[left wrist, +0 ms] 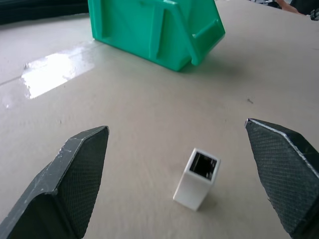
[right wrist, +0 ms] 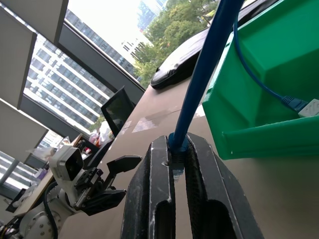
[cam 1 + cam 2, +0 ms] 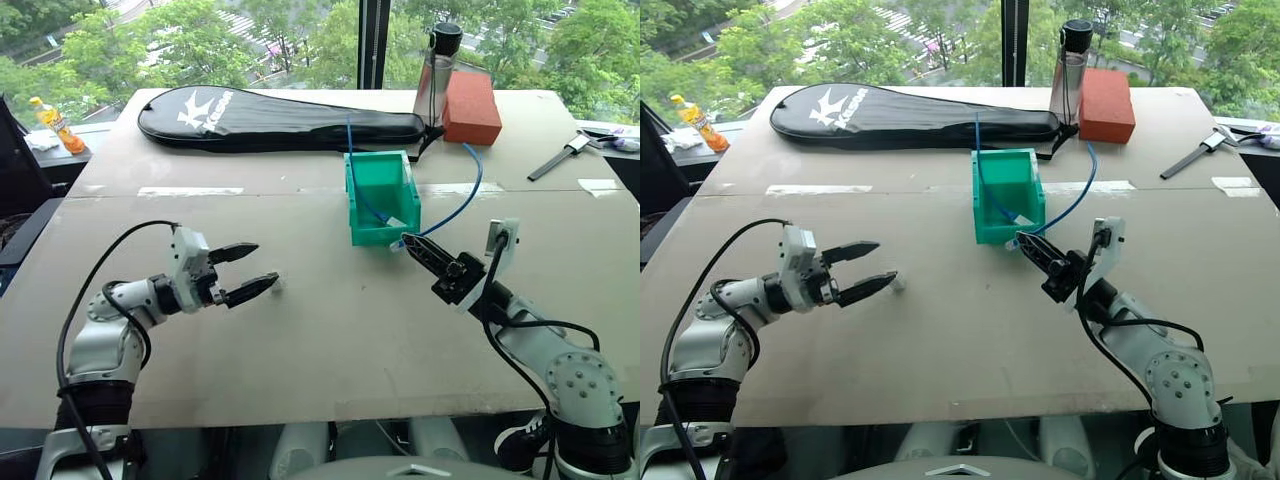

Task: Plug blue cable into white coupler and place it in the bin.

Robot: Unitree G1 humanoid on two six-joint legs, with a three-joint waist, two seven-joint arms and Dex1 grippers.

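Observation:
The white coupler (image 3: 278, 286) (image 1: 197, 178) is still below my fingertips, so they would miss if I closed now. My left gripper should move about 3 cm across toward the coupler and lower about 1 cm first, then close on the coupler.
The white coupler (image 1: 197, 178) lies on the table with its dark socket showing, below the spread fingertips of my left gripper (image 1: 175, 127), which is open and touches nothing. In the left eye view that gripper (image 3: 265, 264) hovers low over the left half of the table. My right gripper (image 3: 412, 245) is shut on the blue cable (image 3: 470, 190) near its end, just in front of the teal bin (image 3: 408, 190). The cable arcs up and back to the right of the bin. In the right wrist view the cable (image 2: 204, 74) rises from between the closed fingers (image 2: 159, 199).
A second blue cable (image 3: 358, 190) with its own white coupler (image 2: 313, 107) lies inside the bin. Along the back stand a black racket bag (image 3: 270, 120), a bottle (image 3: 437, 75) and a red brick (image 3: 470, 108). A hand tool (image 3: 560, 160) lies far right.

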